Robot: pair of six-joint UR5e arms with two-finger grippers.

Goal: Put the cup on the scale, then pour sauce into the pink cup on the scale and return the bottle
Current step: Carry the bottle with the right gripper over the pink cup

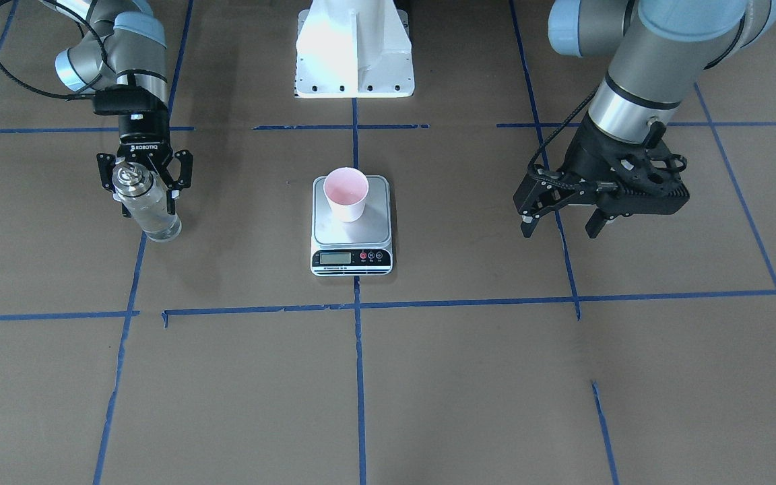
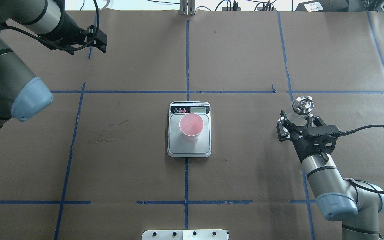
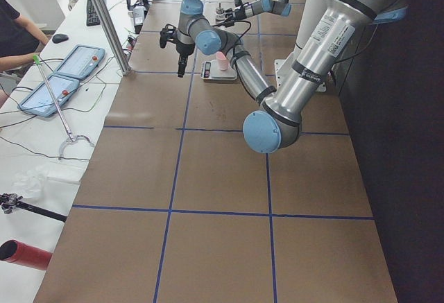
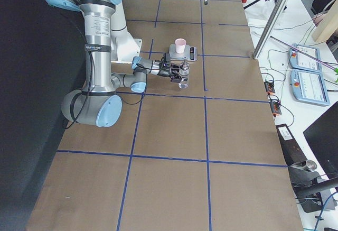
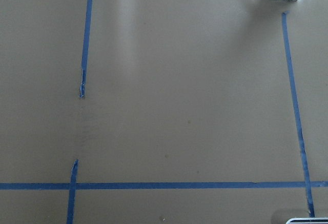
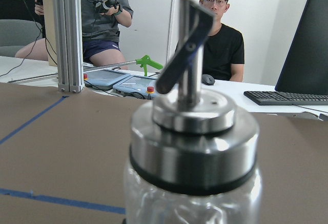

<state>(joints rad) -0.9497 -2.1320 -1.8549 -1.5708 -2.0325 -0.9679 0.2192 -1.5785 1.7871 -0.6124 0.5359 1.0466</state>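
I already hold the clear glass bottle by its upper body (image 1: 141, 197) with my right gripper. Next I will carry it over the pink cup (image 1: 346, 192) and then pour sauce into the cup.
The pink cup (image 1: 346, 192) stands upright on the steel platform of the white scale (image 1: 374, 225), mid-table; both also show in the overhead view, the cup (image 2: 191, 125) on the scale (image 2: 175, 143). The clear glass bottle (image 1: 147, 205) with its steel collar and spout (image 2: 302, 104) is held above the table to the robot's right. Clear sauce shows in its lower part. My right gripper (image 1: 144, 176) is closed on the bottle, its fingers on either side of the bottle's upper body. The bottle fills the right wrist view (image 6: 192, 147). My left gripper (image 1: 562, 225) is open and empty, far to the right of the scale.
The white robot base plate (image 1: 354, 57) sits behind the scale. Blue tape lines cross the brown paper table cover. An aluminium post (image 6: 69, 34) and seated operators at a desk stand beyond the table's far edge. The left wrist view shows mostly paper and tape.
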